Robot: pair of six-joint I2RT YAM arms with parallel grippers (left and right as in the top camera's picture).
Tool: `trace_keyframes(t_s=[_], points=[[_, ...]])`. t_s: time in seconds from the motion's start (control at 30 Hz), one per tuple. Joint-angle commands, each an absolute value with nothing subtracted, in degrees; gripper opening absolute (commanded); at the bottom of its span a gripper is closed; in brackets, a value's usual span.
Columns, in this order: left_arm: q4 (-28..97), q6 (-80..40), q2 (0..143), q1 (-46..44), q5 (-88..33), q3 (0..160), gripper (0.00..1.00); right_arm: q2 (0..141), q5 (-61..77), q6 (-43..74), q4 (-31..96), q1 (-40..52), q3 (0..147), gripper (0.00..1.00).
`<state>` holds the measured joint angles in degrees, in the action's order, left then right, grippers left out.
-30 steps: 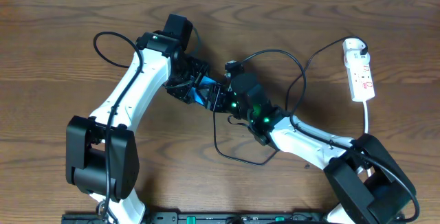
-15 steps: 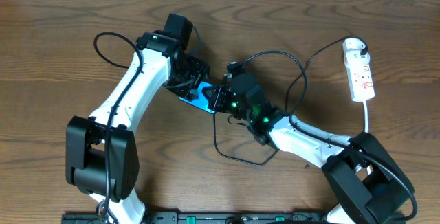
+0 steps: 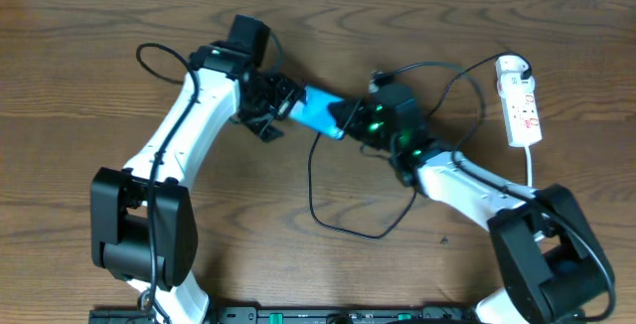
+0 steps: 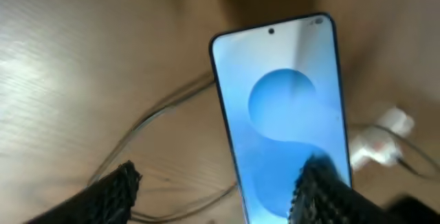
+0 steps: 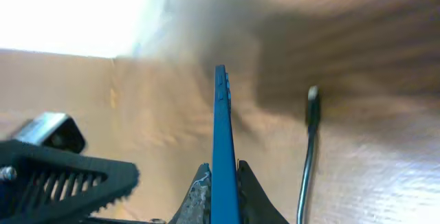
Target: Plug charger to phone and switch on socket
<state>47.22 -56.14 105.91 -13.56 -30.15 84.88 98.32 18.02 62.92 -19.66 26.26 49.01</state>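
The bottom end of the phone has to stay free to plug in the charger [image 3: 328,220], so my left gripper needs to grab the phone by its long side [image 3: 305,110] next.
The phone [image 3: 320,112], blue-screened, hangs between the two arms at the table's middle. My right gripper [image 3: 350,123] is shut on its right end. In the right wrist view the phone [image 5: 221,131] stands edge-on, pinched between both fingers [image 5: 198,195]. My left gripper [image 3: 278,100] is open at the phone's left end. In the left wrist view the phone [image 4: 280,107] shows its screen, and one finger [image 4: 320,191] overlaps its lower corner while the other stands far apart. The charger [image 3: 328,220] loops over the table, its plug tip [image 5: 313,104] lying free beside the phone. The socket [image 3: 521,100] lies at far right.
The black cable arcs from the socket's plug head [image 3: 512,64] across the upper middle and loops down in front of the right arm. Part of the left gripper [image 5: 62,176] shows at the right wrist view's lower left. A white cord [image 3: 532,170] trails down from the socket.
My right gripper has shut on the phone and carried it up and to the right. My left gripper has widened its jaws and shifted slightly up and left.
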Motion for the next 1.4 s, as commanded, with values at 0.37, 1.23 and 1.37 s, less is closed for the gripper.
trace_keyframes(t_s=[0.37,1.23,1.37], points=[[31.16,-55.90,104.55,-9.02,-59.16,85.41,0.96,93.23,9.50,94.45,-33.67,23.35,49.93,0.02],[24.05,-66.83,104.57,-9.02,-54.26,85.41,0.39,93.23,-0.95,104.62,-37.98,33.23,49.93,0.02],[24.01,-67.68,104.57,-9.02,-52.42,85.41,0.26,93.23,-0.93,104.79,-38.00,33.67,49.93,0.02]])
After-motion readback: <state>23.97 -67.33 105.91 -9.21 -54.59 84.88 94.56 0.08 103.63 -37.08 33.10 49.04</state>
